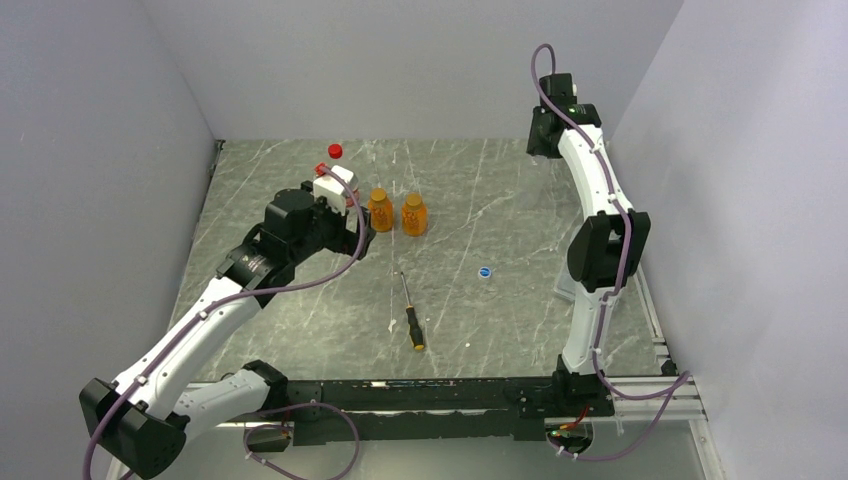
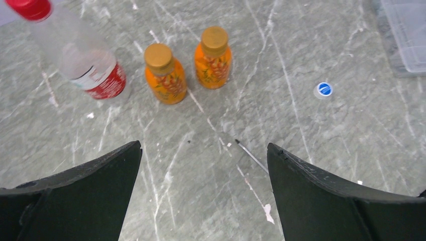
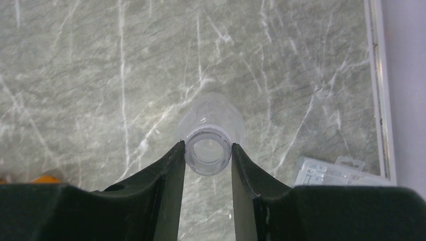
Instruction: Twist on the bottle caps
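The bottle's opening should stay free to screw on the cap, so my left gripper should reach out and grab the uncapped bottle's body below its neck.
In the left wrist view my left gripper (image 2: 203, 145) is open and empty above the table, short of two amber bottles (image 2: 166, 75) (image 2: 213, 59), each with an orange cap on. A taller clear bottle (image 2: 95, 73) with a red cap (image 2: 30, 7) stands to their left. A blue cap (image 2: 324, 89) lies loose on the right and also shows in the top view (image 1: 485, 271). My right gripper (image 3: 208, 145) is shut on the neck of a large clear bottle (image 3: 213, 113) whose mouth is uncapped. In the top view that gripper (image 1: 545, 150) is at the far back right.
A screwdriver (image 1: 410, 315) lies mid-table; its tip (image 2: 251, 155) is by my left gripper's right finger. A clear plastic box (image 3: 331, 173) lies right of the large bottle, near the table's right edge. One red cap (image 1: 335, 151) (image 1: 321, 169) shows behind my left wrist.
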